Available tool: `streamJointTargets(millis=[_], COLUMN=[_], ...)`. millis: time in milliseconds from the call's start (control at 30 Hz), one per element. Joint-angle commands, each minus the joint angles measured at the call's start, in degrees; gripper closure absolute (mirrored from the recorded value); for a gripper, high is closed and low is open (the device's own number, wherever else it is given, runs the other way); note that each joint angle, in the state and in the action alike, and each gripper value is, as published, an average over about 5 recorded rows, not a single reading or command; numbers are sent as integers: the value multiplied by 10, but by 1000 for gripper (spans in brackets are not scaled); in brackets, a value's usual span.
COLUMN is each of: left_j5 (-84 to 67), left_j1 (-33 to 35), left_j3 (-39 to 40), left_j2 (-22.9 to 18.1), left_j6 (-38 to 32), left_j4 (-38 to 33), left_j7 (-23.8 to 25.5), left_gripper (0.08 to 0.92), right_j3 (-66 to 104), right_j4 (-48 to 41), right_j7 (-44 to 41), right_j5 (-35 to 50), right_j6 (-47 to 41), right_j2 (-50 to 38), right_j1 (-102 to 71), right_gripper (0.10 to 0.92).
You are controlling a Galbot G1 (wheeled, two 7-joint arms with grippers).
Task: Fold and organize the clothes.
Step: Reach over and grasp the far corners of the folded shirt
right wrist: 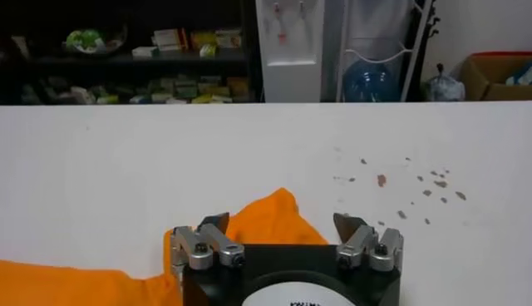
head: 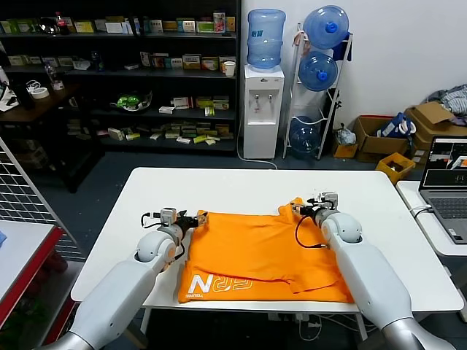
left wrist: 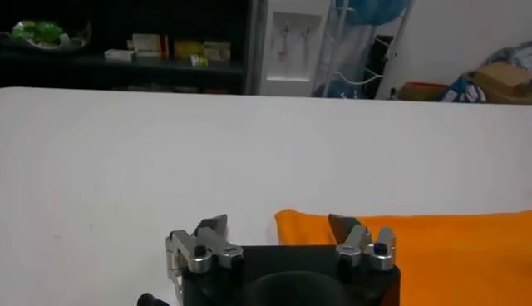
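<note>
The orange T-shirt needs to be folded over toward its white lettering, so my left gripper should next grab the shirt by its plain corner.
The clothes are one bright orange T-shirt lying roughly flat on the white table, with white lettering near the front edge. My left gripper sits low at the shirt's far left corner, open. In the left wrist view the open left gripper has the cloth's corner between its fingers. My right gripper is at the far right corner, open. In the right wrist view a raised peak of the orange shirt stands between the spread fingers of the right gripper.
A laptop rests on a second table at the right. Behind the table stand a water dispenser, a bottle rack and dark shelves. A wire rack is at the left. Small dark spots mark the tabletop.
</note>
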Motion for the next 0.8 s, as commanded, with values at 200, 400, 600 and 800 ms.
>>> streamJointTargets(millis=[200,400,600,800], left_j5=[-2,-2,0,5], left_j1=[-9,-8,-4,8], left_j3=[12,13,12,6], left_j2=[-8,-13,-16,-11], left_j6=[5,3,-9,-22], left_j4=[13,14,12,-7], left_j7=[1,0,-5,-13], left_gripper=[266,439,612,785], right_j3=[-7,-5,0,9], right_j4=[-18,-16,1,50], right_j7=[-8,-8,-5,4], right_j5=[-2,-2,0,13], right_j6=[-4,0,16,28], right_j2=[4,2,-1,-15], right_j1=[8,4,-5,-26], right_gripper=[316,490,663,836])
